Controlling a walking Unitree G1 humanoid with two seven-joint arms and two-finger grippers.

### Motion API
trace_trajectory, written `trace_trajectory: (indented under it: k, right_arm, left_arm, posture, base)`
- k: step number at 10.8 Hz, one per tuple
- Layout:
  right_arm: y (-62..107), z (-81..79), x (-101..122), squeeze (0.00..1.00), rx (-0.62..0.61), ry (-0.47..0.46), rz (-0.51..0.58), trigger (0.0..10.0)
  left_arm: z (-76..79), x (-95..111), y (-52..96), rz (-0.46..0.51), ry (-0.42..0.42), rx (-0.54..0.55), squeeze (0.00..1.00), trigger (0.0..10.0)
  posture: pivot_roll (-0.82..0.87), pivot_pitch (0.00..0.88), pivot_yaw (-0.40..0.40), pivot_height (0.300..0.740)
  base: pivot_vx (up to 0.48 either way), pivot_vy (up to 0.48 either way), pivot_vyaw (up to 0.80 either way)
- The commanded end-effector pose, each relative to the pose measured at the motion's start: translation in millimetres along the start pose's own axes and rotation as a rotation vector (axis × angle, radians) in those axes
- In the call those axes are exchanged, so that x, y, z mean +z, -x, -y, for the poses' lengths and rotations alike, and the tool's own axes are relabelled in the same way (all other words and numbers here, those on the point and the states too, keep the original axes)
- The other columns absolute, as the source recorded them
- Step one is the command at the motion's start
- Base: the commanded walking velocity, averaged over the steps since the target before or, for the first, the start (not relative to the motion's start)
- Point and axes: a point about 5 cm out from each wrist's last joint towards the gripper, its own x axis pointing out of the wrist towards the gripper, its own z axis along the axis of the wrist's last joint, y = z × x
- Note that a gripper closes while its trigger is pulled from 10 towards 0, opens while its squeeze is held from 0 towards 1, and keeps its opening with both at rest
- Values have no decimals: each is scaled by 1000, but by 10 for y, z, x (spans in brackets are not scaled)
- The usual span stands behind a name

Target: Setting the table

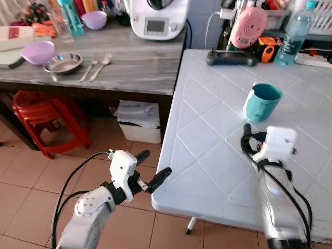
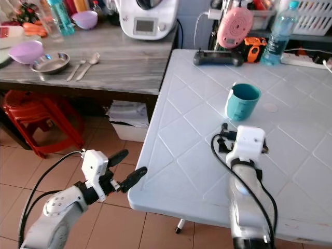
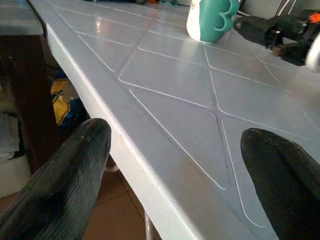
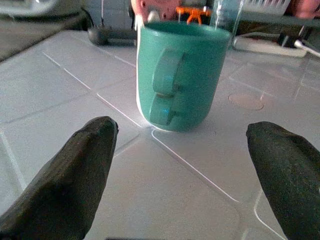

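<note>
My right gripper should next grip the teal mug's handle (image 4: pixel 166 82) to carry it for setting the table.
A teal mug (image 1: pixel 262 102) stands upright on the white plastic table (image 1: pixel 202 155), with its handle towards me. My right gripper (image 1: pixel 249 136) hovers low over the table just short of the mug, open; in the right wrist view the mug (image 4: pixel 177 75) sits a little beyond the two spread fingers (image 4: pixel 75 170). My left gripper (image 1: pixel 154 165) is open at the table's near left edge, holding nothing, one finger over the tabletop and the other off it. A steel dish (image 1: pixel 63 63), two spoons (image 1: pixel 96 66) and a purple bowl (image 1: pixel 38 52) lie on the wooden counter (image 1: pixel 140 62) at the left.
Red plastic stools (image 1: pixel 44 116) and a white box (image 1: pixel 139 129) stand under the counter. At the table's far end are a black controller (image 1: pixel 231 58), a pink device (image 1: pixel 248 26) and a water bottle (image 1: pixel 293 33). A white kitchen machine (image 1: pixel 155 18) stands on the counter.
</note>
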Motion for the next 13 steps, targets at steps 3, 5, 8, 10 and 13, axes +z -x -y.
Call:
trace_trajectory:
  k: [3, 5, 8, 10, 13]
  right_arm:
    - [-239, -45, 3, 0, 12, 17, -3, 10000]
    - [-356, -64, 35, 0, 13, 30, 13, 10000]
    - [-452, -44, 119, 0, 6, 69, 63, 10000]
    - [-463, -29, 134, 0, 6, 73, 81, 0]
    - [-466, 6, 105, 0, -3, 84, 93, 0]
  left_arm:
    - [48, 20, 60, -11, 8, -10, 0, 10000]
    - [66, 28, 63, -8, 19, -8, 0, 10000]
    - [75, 37, 41, 1, 31, -16, 0, 10000]
    - [69, 35, 26, 0, 37, -16, 0, 10000]
    - [41, 22, 8, 2, 43, -6, 0, 10000]
  posture:
    - [28, 146, 47, 740]
    - [34, 148, 44, 740]
    - [36, 140, 47, 740]
    - [29, 140, 47, 740]
    - [29, 134, 50, 740]
  base:
    - [0, 0, 0]
    - [0, 0, 0]
    - [0, 0, 0]
    - [0, 0, 0]
    - [0, 0, 0]
